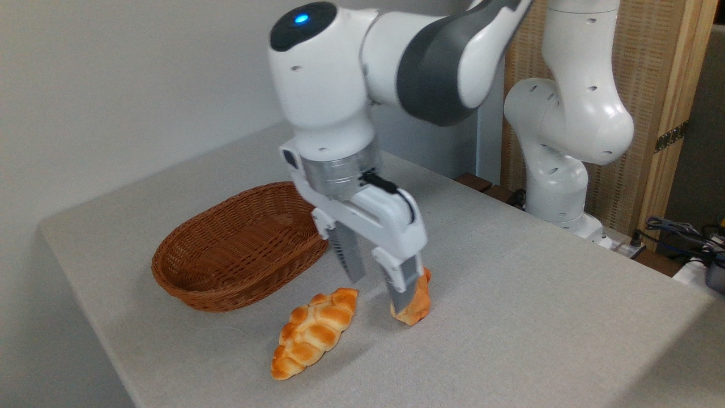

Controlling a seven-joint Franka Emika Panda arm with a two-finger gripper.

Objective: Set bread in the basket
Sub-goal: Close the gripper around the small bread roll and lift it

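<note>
My gripper will grab the short braided bun next by its upper part (pixel 422 284). Then the bun can go into the basket.
The bread (pixel 420 303), a short golden-orange braided bun, sits on the table to the right of the basket and looks tipped up on one end. My gripper (pixel 378 292) hangs low over the table with its fingers wide apart. The right finger (pixel 401 283) stands in front of the bun and hides its left part, and it seems to touch the bun. The left finger (pixel 352 258) is clear of it, with bare table showing in the gap. The basket (pixel 192 286), oval reddish-brown wicker, lies empty to the left of the gripper.
A long flat braided loaf (pixel 314 333) with pointed ends lies in front of the basket, just left of the gripper. The arm's white base (pixel 558 187) stands at the table's back right. Cables (pixel 679 232) lie at the far right edge.
</note>
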